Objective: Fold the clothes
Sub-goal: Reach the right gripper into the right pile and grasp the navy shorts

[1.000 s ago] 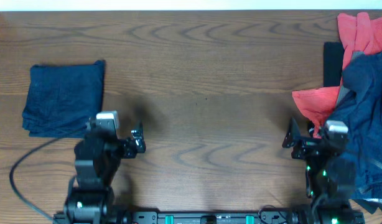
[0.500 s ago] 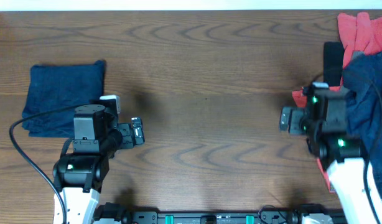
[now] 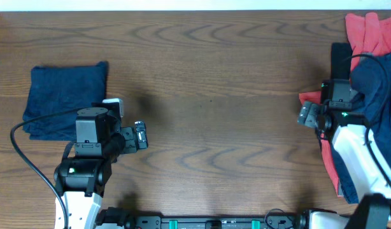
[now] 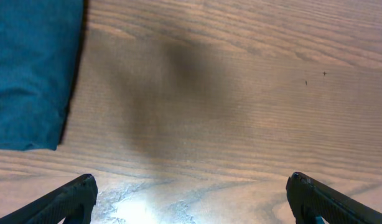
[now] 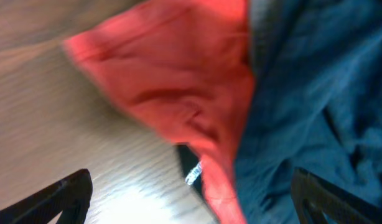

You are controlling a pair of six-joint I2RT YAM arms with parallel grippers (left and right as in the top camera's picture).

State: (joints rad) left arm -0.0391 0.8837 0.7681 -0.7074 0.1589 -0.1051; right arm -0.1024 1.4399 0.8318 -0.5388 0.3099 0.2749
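Observation:
The right gripper next grabs the navy garment by its edge facing the wood to draw it out for folding, leaving the red cloth (image 3: pixel 367 32) free.
A folded navy garment (image 3: pixel 65 98) lies at the table's left; its edge shows at the upper left of the left wrist view (image 4: pixel 29 68). A heap of clothes sits at the right edge: a navy garment (image 3: pixel 380 108) over red cloth (image 3: pixel 367 32). My left gripper (image 3: pixel 139 135) is open and empty over bare wood, right of the folded garment. My right gripper (image 3: pixel 305 116) is open at the heap's left edge. In the right wrist view its fingers (image 5: pixel 191 199) straddle the red cloth (image 5: pixel 172 81) and the navy cloth (image 5: pixel 315 106), holding nothing.
A black flat object (image 3: pixel 339 63) lies under the heap at the right. The wooden table (image 3: pixel 214 83) stretches between the two arms. A black cable (image 3: pixel 20 159) loops by the left arm.
My right arm has come down and shifted a little at the clothes heap. My left arm rose earlier and has stayed still since.

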